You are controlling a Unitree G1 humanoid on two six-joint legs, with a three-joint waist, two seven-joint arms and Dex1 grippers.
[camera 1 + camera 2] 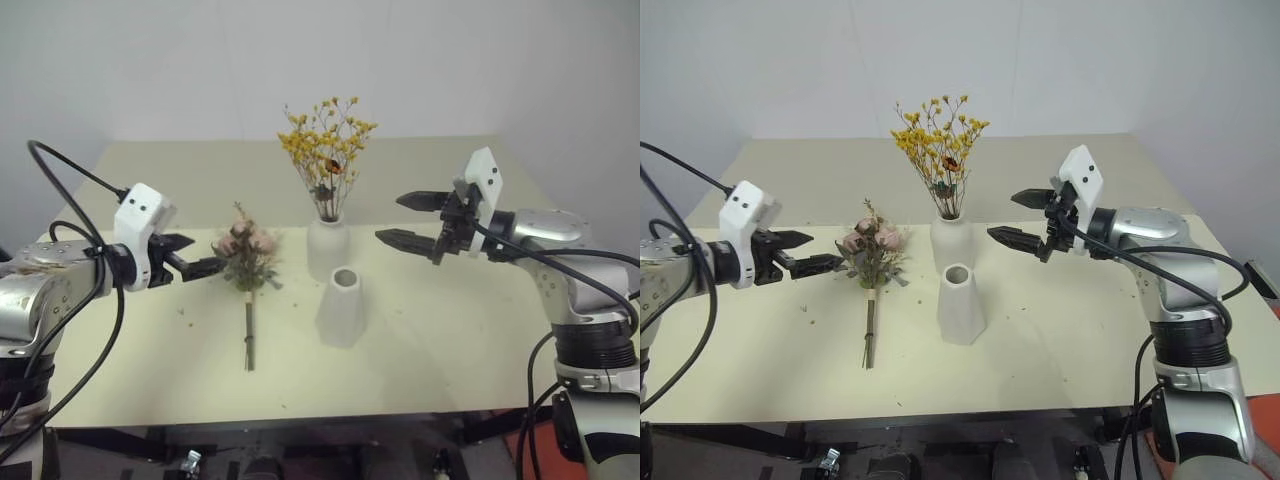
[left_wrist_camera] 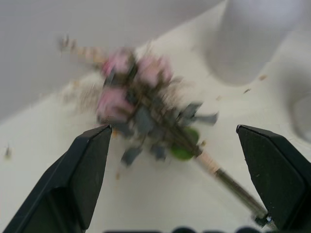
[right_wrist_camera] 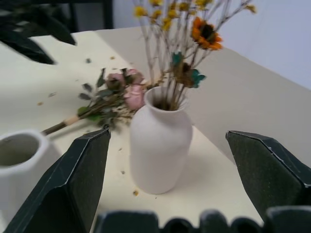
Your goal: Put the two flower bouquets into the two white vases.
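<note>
My left gripper should next take the rose bouquet by its wrapped stem [image 1: 249, 298] [image 2: 208, 162], because the pink rose heads spread out in dry petals and leaves.
The yellow-orange spray [image 1: 325, 150] stands upright in the rounded white vase [image 1: 327, 250] near the table's middle. In front of it stands the tapered white vase [image 1: 341, 308], with nothing in it. The pink rose bunch [image 1: 246, 252] lies flat on the table to the left of both vases, stem [image 1: 249, 335] toward the front edge. My left gripper [image 1: 193, 256] is open just left of the rose heads, empty. My right gripper [image 1: 412, 220] hangs open and empty to the right of the rounded vase [image 3: 160, 143], apart from it.
The cream table [image 1: 450, 330] carries small dried crumbs around the rose bunch. A plain white wall rises behind the table. Cables loop off both arms.
</note>
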